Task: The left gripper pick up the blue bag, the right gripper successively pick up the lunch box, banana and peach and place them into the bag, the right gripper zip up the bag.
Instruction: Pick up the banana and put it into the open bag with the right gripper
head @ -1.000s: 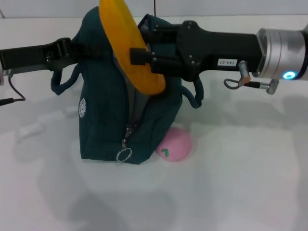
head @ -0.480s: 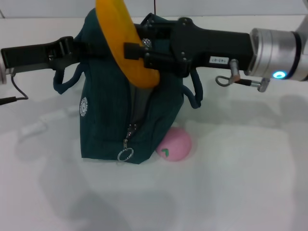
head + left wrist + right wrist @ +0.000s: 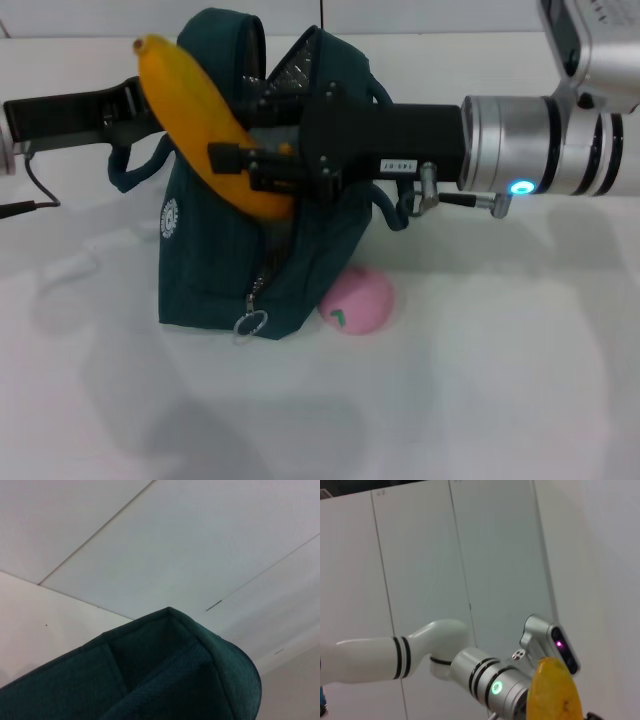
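My right gripper holds the banana [image 3: 205, 130] at an angle over the bag's open zipper edge [image 3: 271, 258]. It should move the banana about 4 cm to the right, into line with the bag's opening, before it opens to let go.
The blue bag [image 3: 210, 260] stands upright at centre left, its top open and its zipper pull [image 3: 252, 323] hanging at the front. My left gripper [image 3: 140, 105] reaches in from the left and is shut on the bag's top edge, partly hidden by the banana. The yellow banana [image 3: 205, 130] slants across the bag's upper front, with my right gripper [image 3: 250, 165] shut on its lower end. The pink peach [image 3: 358, 300] lies on the table against the bag's right base. The lunch box is out of view. The left wrist view shows the bag's fabric [image 3: 175, 680], white wall panels and some of the table; the right wrist view shows the banana's tip [image 3: 555, 690].
A white table [image 3: 480, 380] spreads to the front and right of the bag. A black cable [image 3: 25, 195] lies at the far left edge. The bag's loose carry handle [image 3: 400, 205] droops under my right arm. White wall panels [image 3: 420, 555] stand behind.
My right gripper has moved left and down with the banana, which has tilted from nearly upright to a slant across the bag's top. The bag has shifted slightly left.
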Tool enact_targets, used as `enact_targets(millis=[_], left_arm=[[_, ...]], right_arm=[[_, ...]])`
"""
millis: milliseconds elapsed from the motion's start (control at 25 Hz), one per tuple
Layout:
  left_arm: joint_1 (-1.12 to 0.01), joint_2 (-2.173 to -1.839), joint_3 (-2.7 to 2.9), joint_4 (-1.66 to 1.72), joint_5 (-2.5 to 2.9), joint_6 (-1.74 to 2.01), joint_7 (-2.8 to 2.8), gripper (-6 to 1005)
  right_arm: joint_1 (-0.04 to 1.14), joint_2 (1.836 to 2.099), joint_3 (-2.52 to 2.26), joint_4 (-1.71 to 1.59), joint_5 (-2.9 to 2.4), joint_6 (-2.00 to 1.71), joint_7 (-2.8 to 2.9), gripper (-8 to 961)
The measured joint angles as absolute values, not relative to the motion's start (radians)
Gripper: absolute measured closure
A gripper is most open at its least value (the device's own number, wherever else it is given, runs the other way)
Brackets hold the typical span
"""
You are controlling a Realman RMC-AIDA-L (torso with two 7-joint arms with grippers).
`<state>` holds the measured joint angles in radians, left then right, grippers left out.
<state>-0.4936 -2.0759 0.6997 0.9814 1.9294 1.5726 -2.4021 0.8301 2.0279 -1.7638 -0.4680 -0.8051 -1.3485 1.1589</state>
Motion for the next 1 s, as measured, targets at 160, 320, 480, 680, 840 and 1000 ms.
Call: enact_targets(millis=[160,320,480,680,840,1000], left_arm=[[-0.487,-2.071,0.699,0.982,1.929,1.572,-2.402,963],[-0.478,-2.066,0.699,0.981,1.930,1.572,-2.401,963],[-0.471,-2.063,0.700,0.980,1.930,1.572,-2.401,963],[-0.470,-2.063,0.700,0.980,1.930,1.572,-2.399,962],[-0.463,-2.064,0.700,0.980,1.930,1.572,-2.396,962],[-0.459,-2.064,0.698,0.980,1.928,1.572,-2.395,963]], right_arm=[[0.810,2.028,-1.782,-0.468,-0.782,-1.342,1.136,506],[0.783,2.028,-1.778,-0.470,-0.764,-1.329,1.123,505],[0.760,2.028,-1.779,-0.470,-0.748,-1.315,1.122,504],[0.746,2.028,-1.781,-0.466,-0.720,-1.287,1.126,502],[0.745,2.028,-1.786,-0.466,-0.719,-1.270,1.137,501],[0.744,2.028,-1.792,-0.470,-0.717,-1.268,1.137,500]])
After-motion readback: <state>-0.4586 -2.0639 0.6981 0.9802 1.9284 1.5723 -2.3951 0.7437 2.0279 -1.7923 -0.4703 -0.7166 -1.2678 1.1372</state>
